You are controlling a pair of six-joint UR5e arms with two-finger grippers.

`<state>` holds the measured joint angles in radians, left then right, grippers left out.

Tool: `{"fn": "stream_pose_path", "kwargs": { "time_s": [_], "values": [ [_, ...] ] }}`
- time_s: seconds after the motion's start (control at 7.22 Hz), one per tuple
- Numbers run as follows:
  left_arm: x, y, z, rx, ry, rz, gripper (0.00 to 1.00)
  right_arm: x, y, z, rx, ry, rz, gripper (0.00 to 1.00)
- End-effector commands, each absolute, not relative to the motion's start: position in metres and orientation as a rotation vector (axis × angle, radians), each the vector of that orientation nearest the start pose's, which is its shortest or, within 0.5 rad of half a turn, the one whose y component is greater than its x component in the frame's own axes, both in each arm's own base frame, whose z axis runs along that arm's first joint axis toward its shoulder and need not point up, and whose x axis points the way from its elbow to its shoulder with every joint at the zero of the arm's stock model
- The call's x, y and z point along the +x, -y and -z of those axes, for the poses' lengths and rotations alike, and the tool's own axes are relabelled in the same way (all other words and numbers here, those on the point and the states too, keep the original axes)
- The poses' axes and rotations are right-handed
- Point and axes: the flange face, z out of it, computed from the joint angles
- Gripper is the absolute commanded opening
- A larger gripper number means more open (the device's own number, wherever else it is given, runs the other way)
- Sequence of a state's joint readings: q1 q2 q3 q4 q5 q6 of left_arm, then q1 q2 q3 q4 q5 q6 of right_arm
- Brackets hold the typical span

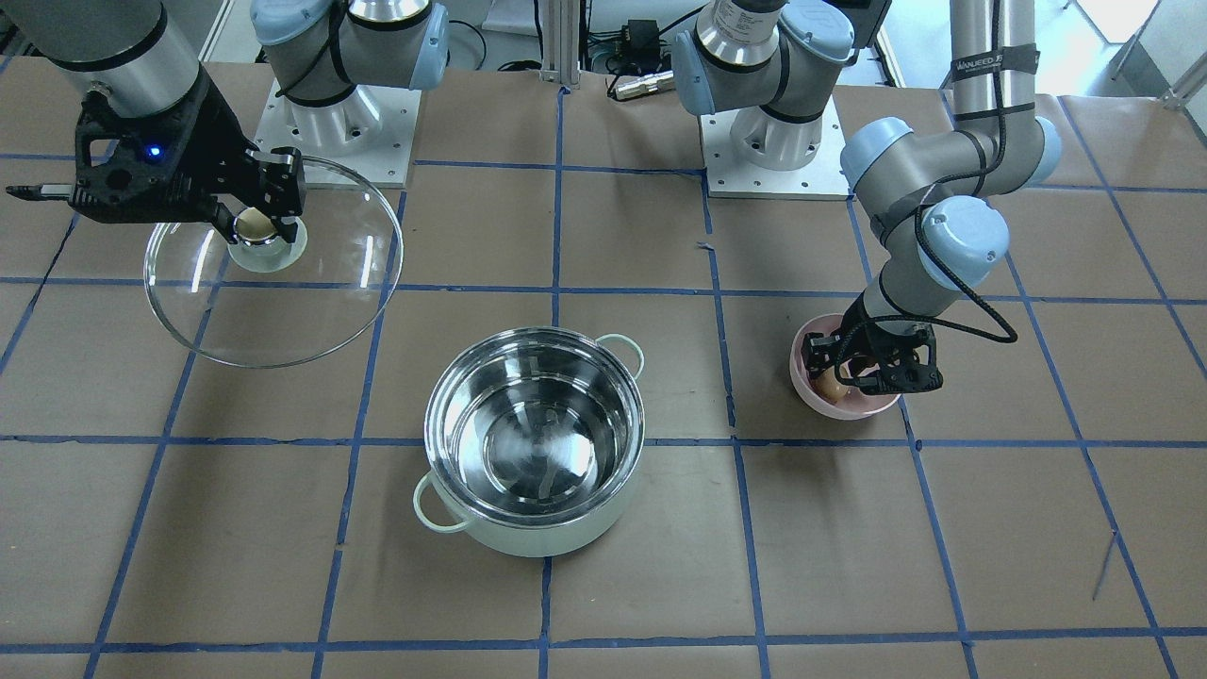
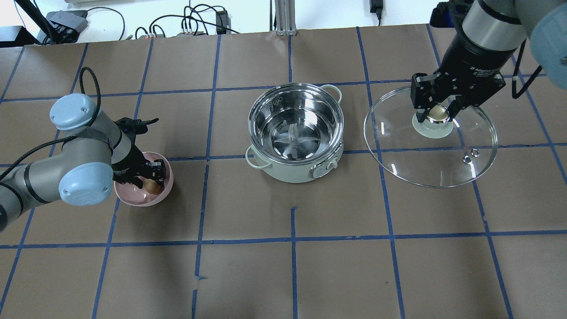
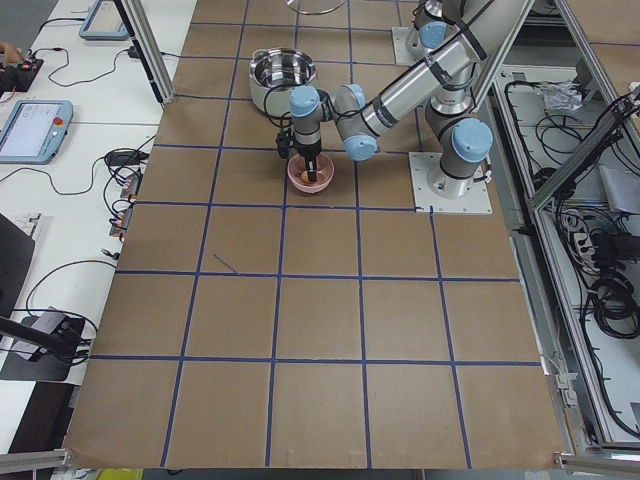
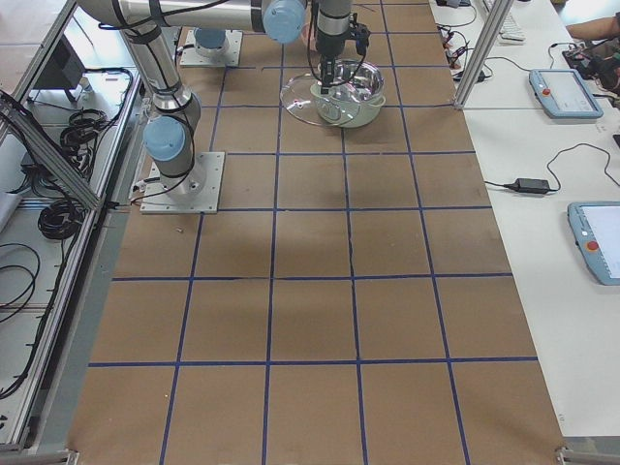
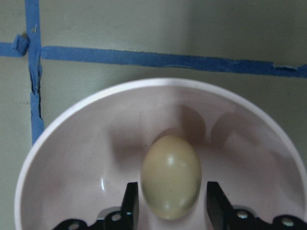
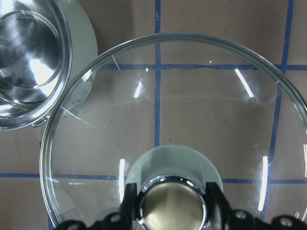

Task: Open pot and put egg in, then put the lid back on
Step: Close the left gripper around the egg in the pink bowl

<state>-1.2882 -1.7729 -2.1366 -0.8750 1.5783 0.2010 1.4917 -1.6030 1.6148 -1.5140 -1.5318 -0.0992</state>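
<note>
The brown egg needs to go in the pot, so my left gripper will next grip the egg around its rounded middle.
The mint-green pot stands open at mid-table, its steel inside bare; it also shows in the front view. My right gripper is shut on the beige knob of the glass lid and holds it in the air to the pot's right. The lid also shows in the front view. The brown egg lies in the pink bowl. My left gripper is lowered into the bowl, its fingers flanking the egg with small gaps, open.
The pink bowl sits to the pot's left, about one grid square away. Brown paper with blue tape lines covers the table. The arm bases stand at the robot's edge. Part of the pot shows beside the lid in the right wrist view.
</note>
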Motion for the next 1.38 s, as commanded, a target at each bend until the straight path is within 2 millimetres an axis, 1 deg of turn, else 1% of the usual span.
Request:
{"fn": "stream_pose_path", "kwargs": {
  "time_s": [0.0, 0.14, 0.69, 0.83, 0.97, 1.11, 1.25],
  "values": [
    [0.0021, 0.4805, -0.2010, -0.128, -3.146, -0.104, 0.62, 0.0993, 0.4804, -0.4756, -0.031, -3.094, -0.103, 0.26],
    [0.0017, 0.4817, -0.2012, -0.118, -3.141, -0.064, 0.62, 0.0993, 0.4804, -0.4756, -0.031, -3.094, -0.103, 0.26],
    [0.0022, 0.4816, -0.2010, -0.116, -3.142, -0.058, 0.62, 0.1000, 0.4802, -0.4756, -0.026, -3.094, -0.103, 0.26],
    [0.0023, 0.4823, -0.1986, -0.116, -3.144, -0.060, 0.59, 0.1000, 0.4802, -0.4756, -0.026, -3.094, -0.103, 0.26],
    [0.0022, 0.4832, -0.1986, -0.106, -3.147, -0.057, 0.48, 0.0993, 0.4802, -0.4748, -0.024, -3.094, -0.106, 0.26],
    [0.0015, 0.4834, -0.1988, -0.104, -3.147, -0.054, 0.30, 0.0993, 0.4802, -0.4748, -0.029, -3.094, -0.106, 0.26],
    [0.0022, 0.4838, -0.1992, -0.106, -3.148, -0.054, 0.22, 0.1001, 0.4800, -0.4748, -0.026, -3.094, -0.106, 0.26]
  ]
}}
